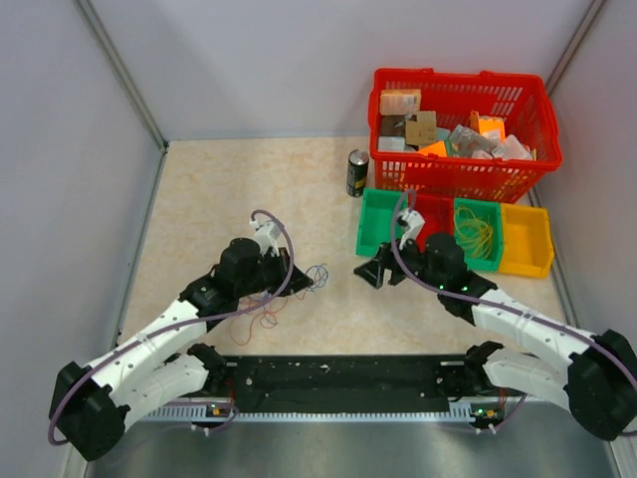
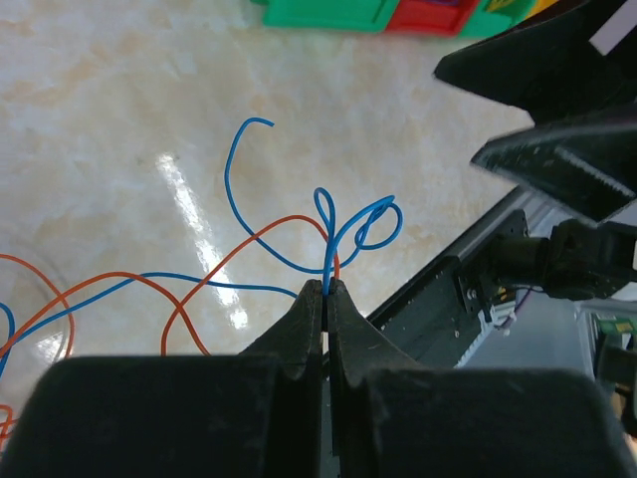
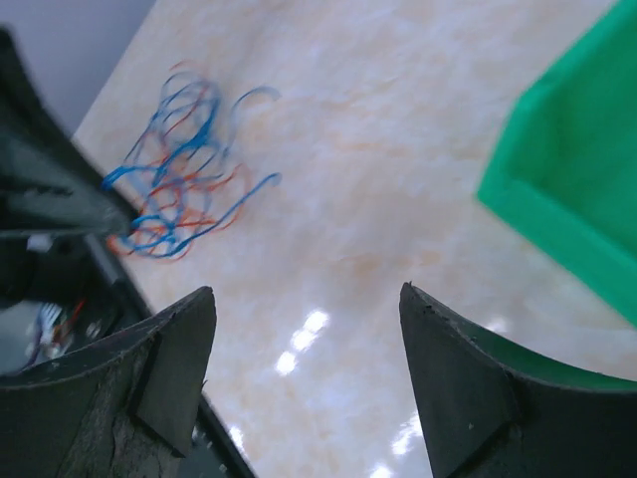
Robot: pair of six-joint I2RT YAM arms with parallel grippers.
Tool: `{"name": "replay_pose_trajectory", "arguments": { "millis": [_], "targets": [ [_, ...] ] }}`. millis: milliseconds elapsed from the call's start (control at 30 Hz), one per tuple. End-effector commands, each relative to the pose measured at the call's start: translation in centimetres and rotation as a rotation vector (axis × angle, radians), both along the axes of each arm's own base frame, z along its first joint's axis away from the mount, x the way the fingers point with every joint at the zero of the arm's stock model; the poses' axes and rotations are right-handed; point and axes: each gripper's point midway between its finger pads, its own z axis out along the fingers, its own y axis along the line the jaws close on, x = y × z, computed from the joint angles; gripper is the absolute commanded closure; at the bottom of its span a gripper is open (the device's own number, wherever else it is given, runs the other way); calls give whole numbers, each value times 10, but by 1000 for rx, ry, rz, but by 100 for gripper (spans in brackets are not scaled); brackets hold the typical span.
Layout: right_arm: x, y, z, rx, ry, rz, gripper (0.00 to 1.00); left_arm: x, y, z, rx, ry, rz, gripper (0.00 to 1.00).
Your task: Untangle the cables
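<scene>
The blue cable should next be grabbed with my right gripper by the loop sticking out of my left gripper, so its loose end (image 1: 324, 267) (image 3: 269, 181) can be drawn away from the orange cable.
A tangle of thin blue and orange cables (image 1: 311, 276) lies on the beige table, with more orange loops (image 1: 264, 319) nearer the rail. My left gripper (image 2: 325, 287) is shut on a blue cable (image 2: 366, 225) pinched at its tips; in the top view the left gripper (image 1: 292, 277) is at the tangle's left side. My right gripper (image 3: 309, 291) is open and empty above bare table, apart from the blurred tangle (image 3: 179, 169); in the top view the right gripper (image 1: 372, 273) is to the tangle's right. Yellow cables (image 1: 476, 232) lie in a green bin.
A row of small bins, green (image 1: 378, 224), red (image 1: 435, 211), green (image 1: 490, 257) and yellow (image 1: 528, 239), stands at the back right. Behind it is a red basket (image 1: 463, 179) of boxes, with a dark can (image 1: 357, 172) beside it. A black rail (image 1: 338, 383) runs along the near edge.
</scene>
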Motion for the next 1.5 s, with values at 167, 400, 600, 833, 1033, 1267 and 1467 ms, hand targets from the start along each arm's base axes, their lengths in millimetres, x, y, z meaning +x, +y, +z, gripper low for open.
{"name": "replay_pose_trajectory", "arguments": {
  "millis": [167, 400, 600, 833, 1033, 1267, 1467],
  "targets": [
    [-63, 91, 40, 268, -69, 458, 32, -13, -26, 1, -73, 42, -163, 100],
    [-58, 116, 15, 228, 10, 445, 51, -13, -29, 8, -88, 24, -183, 100],
    [-57, 120, 14, 236, 8, 410, 70, -13, -24, 17, -96, -14, -164, 100],
    [-55, 108, 56, 281, -48, 334, 100, -8, -13, 32, -57, -85, -119, 52],
    [-54, 84, 72, 192, -61, 249, 100, 10, 32, 23, 35, -119, 156, 35],
    [-64, 63, 98, 206, -87, 214, 100, 20, 55, -7, 90, -63, 322, 34],
    [-74, 49, 135, 231, -146, 216, 100, 27, 84, -74, 304, 155, 514, 24]
  ]
}}
